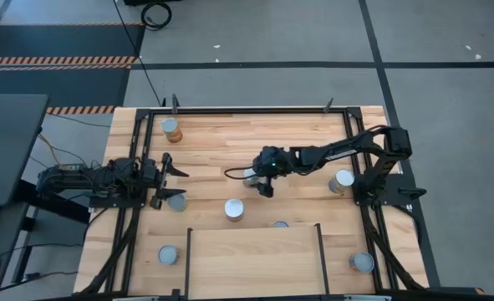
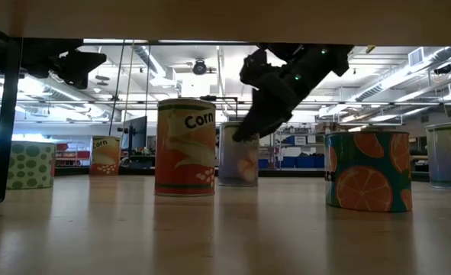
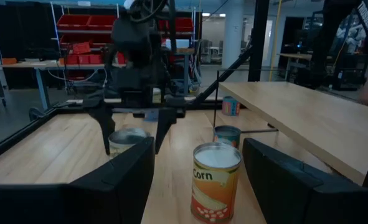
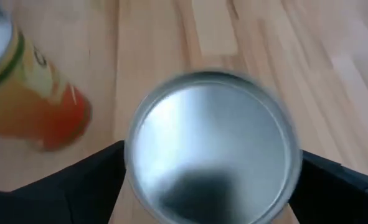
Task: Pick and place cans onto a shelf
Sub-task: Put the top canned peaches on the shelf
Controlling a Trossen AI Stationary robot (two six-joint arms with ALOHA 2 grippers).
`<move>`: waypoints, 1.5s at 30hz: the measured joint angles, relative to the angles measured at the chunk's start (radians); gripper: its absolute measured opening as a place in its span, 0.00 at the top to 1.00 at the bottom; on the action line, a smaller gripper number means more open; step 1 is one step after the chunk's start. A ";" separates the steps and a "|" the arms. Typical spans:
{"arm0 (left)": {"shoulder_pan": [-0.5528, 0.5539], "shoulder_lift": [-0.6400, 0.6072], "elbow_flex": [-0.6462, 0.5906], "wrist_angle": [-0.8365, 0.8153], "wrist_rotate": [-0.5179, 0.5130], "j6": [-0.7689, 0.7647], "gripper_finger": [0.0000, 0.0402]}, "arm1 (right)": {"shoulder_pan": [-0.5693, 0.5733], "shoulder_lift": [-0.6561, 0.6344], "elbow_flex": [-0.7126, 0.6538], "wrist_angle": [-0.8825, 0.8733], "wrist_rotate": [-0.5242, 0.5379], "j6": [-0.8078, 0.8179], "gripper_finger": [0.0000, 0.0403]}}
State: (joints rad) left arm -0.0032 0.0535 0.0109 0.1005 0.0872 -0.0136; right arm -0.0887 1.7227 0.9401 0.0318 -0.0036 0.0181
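My right gripper should next grab the silver-topped can by its sides, to put the can onto the shelf [image 1: 255, 261].
My right gripper [image 1: 262, 181] is open, low over a silver-topped can [image 4: 212, 146] near the table's middle. Its fingers [image 4: 90, 183] stand on either side of the can's top. That can [image 2: 238, 156] stands upright on the table. My left gripper [image 1: 172, 182] is open and empty at the table's left, beside another can [image 1: 176, 201]. A corn-labelled can [image 2: 185, 149] stands nearer the front, also in the left wrist view [image 3: 215, 180]. The shelf [image 1: 255, 261], a light-wood board with black side rails, lies at the front middle with no can on it. My right gripper comes from above, slanting down from the table's right. Its fingers straddle the can's top rim [image 4: 134, 143]. I cannot tell whether they touch it. The can stands upright on the table.
More cans stand about the table: far left [image 1: 171, 128], front left [image 1: 170, 254], at the shelf's far edge [image 1: 280, 224], right [image 1: 342, 180] and front right [image 1: 362, 262]. A black frame [image 1: 247, 109] runs along the table's edges.
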 joint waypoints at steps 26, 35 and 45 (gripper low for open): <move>0.000 0.014 0.000 0.006 0.000 -0.001 0.38 | 0.203 -0.322 0.251 -0.559 0.180 0.250 0.23; 0.000 0.014 0.000 0.006 0.000 0.000 0.38 | 0.579 -0.314 0.547 -0.915 0.371 0.526 0.23; 0.000 0.014 0.000 0.006 0.000 -0.001 0.38 | 0.858 -0.207 0.551 -0.982 0.447 0.851 0.23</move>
State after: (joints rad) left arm -0.0032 0.0673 0.0109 0.1066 0.0872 -0.0143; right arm 0.7690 1.5159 1.4914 -0.9498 0.4438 0.8690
